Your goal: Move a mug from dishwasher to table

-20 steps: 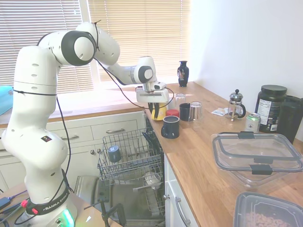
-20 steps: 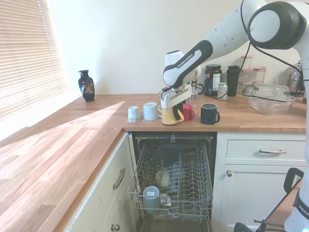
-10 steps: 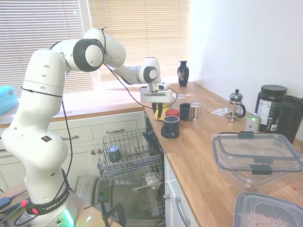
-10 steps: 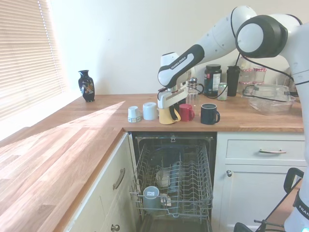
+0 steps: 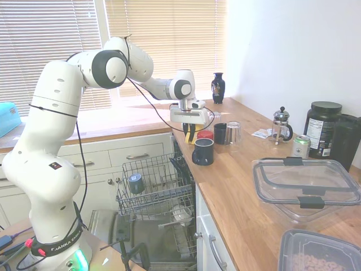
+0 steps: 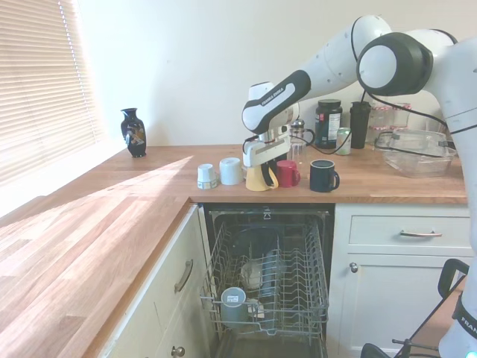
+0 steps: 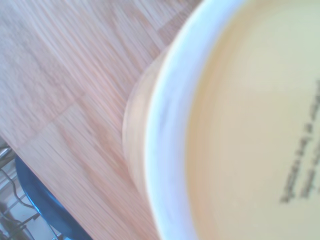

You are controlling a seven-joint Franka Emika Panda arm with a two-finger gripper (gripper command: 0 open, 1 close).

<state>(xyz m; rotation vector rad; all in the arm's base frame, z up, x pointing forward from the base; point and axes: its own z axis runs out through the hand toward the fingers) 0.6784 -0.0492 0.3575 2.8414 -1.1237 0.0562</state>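
The yellow mug's lower edge (image 6: 258, 189) rests on the wooden table, so the mug would stand and my gripper should open now.
The glossy mustard-yellow mug (image 6: 256, 179) stands upside down on the wooden table (image 6: 112, 216), close to its front edge above the open dishwasher (image 6: 268, 283). My gripper (image 6: 262, 165) reaches down onto the mug from above and is shut on it. In the first exterior view some yellow of the mug (image 5: 189, 138) shows between and beside the dark fingers of the gripper (image 5: 189, 134). The wrist view is filled by the mug's pale foot ring and printed yellow underside (image 7: 250, 125), with wood grain beside it.
A red mug (image 6: 288, 173) and a navy mug (image 6: 323, 176) stand just beside the yellow one. Two upturned pale cups (image 6: 206, 176) are on its other side. A blue-grey mug (image 5: 135, 183) sits in the pulled-out rack. Further along are a vase (image 5: 218, 88), a French press (image 5: 281, 125) and plastic containers (image 5: 304, 183).
The gripper carried the mug a little further in over the worktop and lower. The mug now rests on the wood next to the red mug.
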